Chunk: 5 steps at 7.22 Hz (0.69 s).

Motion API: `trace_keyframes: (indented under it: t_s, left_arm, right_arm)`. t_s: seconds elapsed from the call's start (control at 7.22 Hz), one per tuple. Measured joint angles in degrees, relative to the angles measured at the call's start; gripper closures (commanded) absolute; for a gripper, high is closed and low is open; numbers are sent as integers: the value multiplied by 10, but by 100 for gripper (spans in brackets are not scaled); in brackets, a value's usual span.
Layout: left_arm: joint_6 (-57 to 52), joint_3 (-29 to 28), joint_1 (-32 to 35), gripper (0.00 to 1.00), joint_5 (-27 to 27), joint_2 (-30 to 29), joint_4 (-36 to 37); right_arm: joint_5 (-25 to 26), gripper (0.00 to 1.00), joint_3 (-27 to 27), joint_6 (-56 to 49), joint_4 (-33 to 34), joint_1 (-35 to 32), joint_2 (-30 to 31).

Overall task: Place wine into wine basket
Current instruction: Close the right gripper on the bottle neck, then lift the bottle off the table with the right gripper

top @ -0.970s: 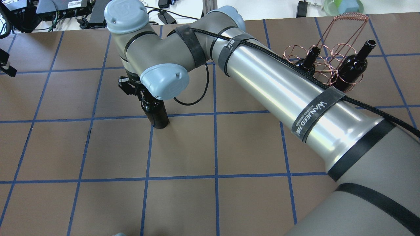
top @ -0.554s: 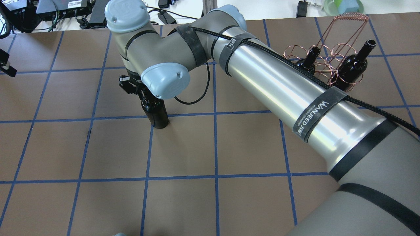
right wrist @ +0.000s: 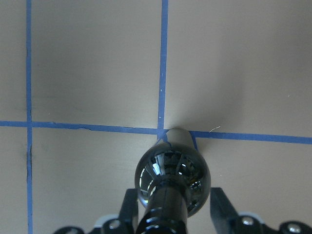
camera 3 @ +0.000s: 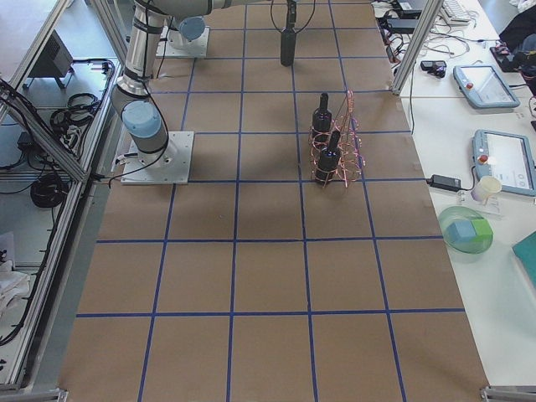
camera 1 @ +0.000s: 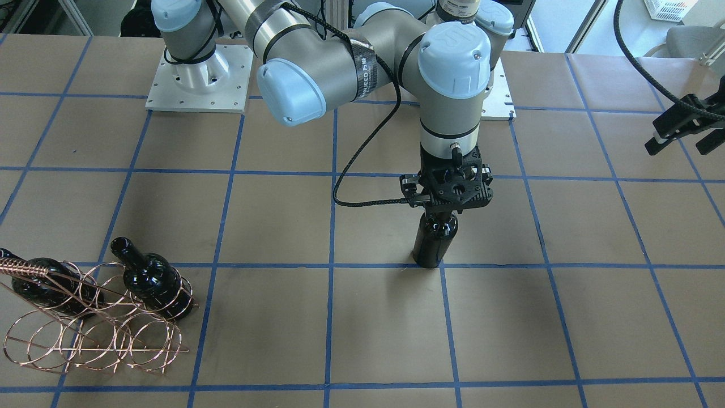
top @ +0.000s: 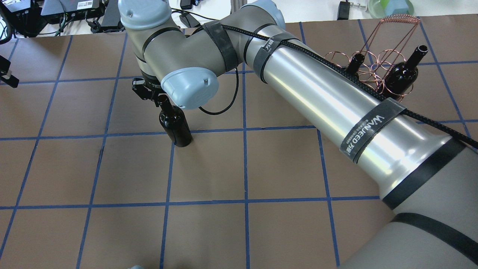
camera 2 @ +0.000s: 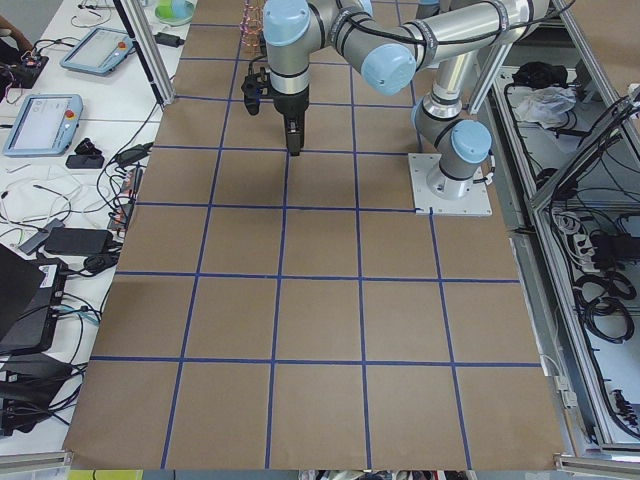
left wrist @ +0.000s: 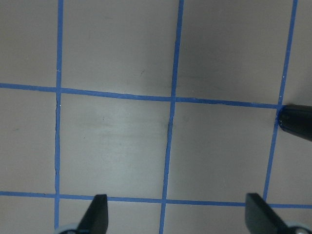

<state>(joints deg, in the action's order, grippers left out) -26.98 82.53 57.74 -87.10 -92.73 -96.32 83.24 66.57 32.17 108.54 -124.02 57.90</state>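
The fingers are on either side of the neck (right wrist: 167, 202), down at the wine bottle's shoulder (right wrist: 172, 162), so my right gripper closes on the wine bottle next.
A glossy near-black wine bottle (top: 177, 125) stands upright on the brown table; it also shows in the front view (camera 1: 433, 243). My right arm reaches across, and its gripper (top: 160, 98) sits over the bottle's neck. In the right wrist view the fingers (right wrist: 129, 207) stand either side of the neck (right wrist: 165, 214), with a gap on one side, so the right gripper (right wrist: 173, 192) is open. My left gripper (camera 1: 679, 127) hangs open and empty, far off to the side. The copper wire wine basket (top: 401, 18) (camera 1: 25, 267) stands at the far right.
Two more dark bottles (top: 401, 76) (top: 353, 67) lean in the basket's hoops. My right forearm (top: 328, 101) spans the table between the standing bottle and the basket. Blue tape lines grid the table. Cables and devices lie beyond its far edge.
My right gripper has risen along the bottle, so more of the neck now shows below it. The bottle's base has stayed in the same spot. The left arm has not moved.
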Motion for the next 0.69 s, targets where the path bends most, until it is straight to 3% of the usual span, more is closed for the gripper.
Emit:
trace_keyframes:
  t_s: [0.14,0.28,0.55,0.69]
  left_arm:
    - [0,0,0,0,0,0,0]
    - [0,0,0,0,0,0,0]
    - [0,0,0,0,-1,0,0]
    - [0,0,0,0,-1,0,0]
  right_arm:
    - [1,41,0,-3,1,0,-2]
    - [-1,57,-1,-3,1,0,-4]
    - [-5,100,-1,-2,4,0,-6]
    - [-6,100,-1,-4,4,0,-6]
